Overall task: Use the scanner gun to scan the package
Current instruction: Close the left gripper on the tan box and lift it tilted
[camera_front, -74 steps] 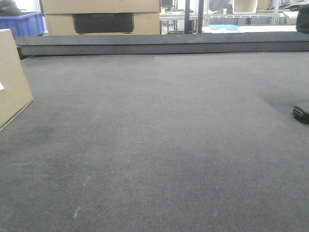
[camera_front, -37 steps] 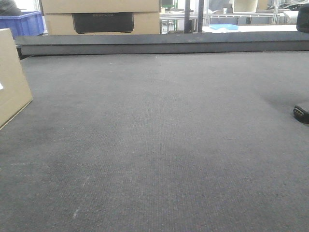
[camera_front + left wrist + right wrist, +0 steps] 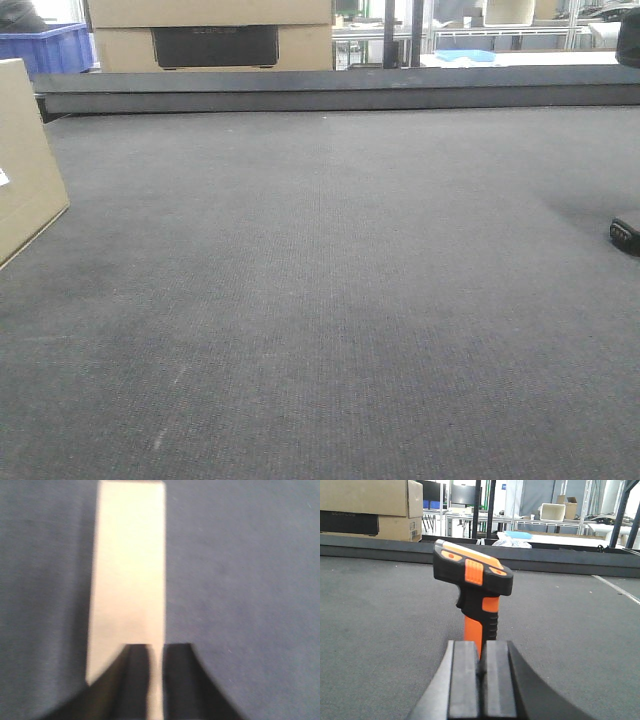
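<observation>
The package (image 3: pixel 25 160) should be grabbed across its narrow top side by my left gripper next, so the white label on the package's side stays free to scan.
The package (image 3: pixel 25 160) is a tan cardboard box standing at the table's left edge, cut off by the frame. In the left wrist view I look down on its narrow top face (image 3: pixel 130 565). My left gripper (image 3: pixel 156 652) hangs over that face near its right edge, jaws almost together with a thin slit; I cannot tell if they touch it. The orange and black scanner gun (image 3: pixel 475 575) stands upright just beyond my right gripper (image 3: pixel 481 647), which is shut with nothing between its pads. Neither gripper shows in the front view.
The grey carpeted table (image 3: pixel 320 300) ends in a dark raised ledge (image 3: pixel 340 90) at the back. Cardboard boxes (image 3: pixel 210 35) and a blue crate (image 3: pixel 50 45) stand behind it. A small black object (image 3: pixel 626 235) lies at the right edge, cut off.
The whole front view has shifted a few pixels to the right. The package and the black object keep their places on the table.
</observation>
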{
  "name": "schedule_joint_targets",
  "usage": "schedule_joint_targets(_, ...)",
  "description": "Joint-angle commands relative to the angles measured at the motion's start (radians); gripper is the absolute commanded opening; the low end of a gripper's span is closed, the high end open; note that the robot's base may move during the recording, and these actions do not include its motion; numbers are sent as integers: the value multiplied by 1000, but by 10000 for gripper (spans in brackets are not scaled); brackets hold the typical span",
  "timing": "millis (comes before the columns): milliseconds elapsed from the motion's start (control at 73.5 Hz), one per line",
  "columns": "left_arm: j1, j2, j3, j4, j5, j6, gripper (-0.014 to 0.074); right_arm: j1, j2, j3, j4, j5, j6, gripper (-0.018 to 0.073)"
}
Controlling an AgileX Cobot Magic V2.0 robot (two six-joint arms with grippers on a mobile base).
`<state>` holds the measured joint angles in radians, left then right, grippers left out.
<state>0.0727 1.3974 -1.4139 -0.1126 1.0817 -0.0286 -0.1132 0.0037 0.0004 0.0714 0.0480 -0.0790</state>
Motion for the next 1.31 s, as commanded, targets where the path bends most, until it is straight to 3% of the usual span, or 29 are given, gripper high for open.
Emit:
schedule_joint_targets(0, 3, 21, -11, -13, 0, 11, 344, -4, -4, 0, -8, -18, 0, -168)
schedule_joint_targets(54, 3, 44, -11, -13, 2, 11, 538, -4, -4, 0, -8, -18, 0, -168)
schedule_joint_targets(95, 3, 59, -11, -13, 7, 11, 630, -4, -4, 0, -8, -18, 0, -168)
schedule_joint_targets(258, 3, 114, -3, 2, 8, 11, 506, -4, -4, 0, -8, -18, 0, -168)
schedule_joint_targets(476, 3, 160, 14, 54, 5, -9, 508, -4, -4, 0, -8, -18, 0, -168)
schedule_joint_targets(884, 3, 160, 107, 55, -35, -35, 487, -4, -4, 0, -8, -18, 0, -168)
schedule_joint_targets(1006, 3, 160, 107, 53, -31, -35, 340, -4, -4, 0, -8, -18, 0, -168)
schedule_joint_targets(1169, 3, 160, 105, 48, -17, -35, -103, -4, -4, 0, -8, -18, 0, -168)
schedule_joint_targets(1292, 2, 160, 72, 10, 22, -35, -111, -4, -4, 0, -8, -18, 0, -168)
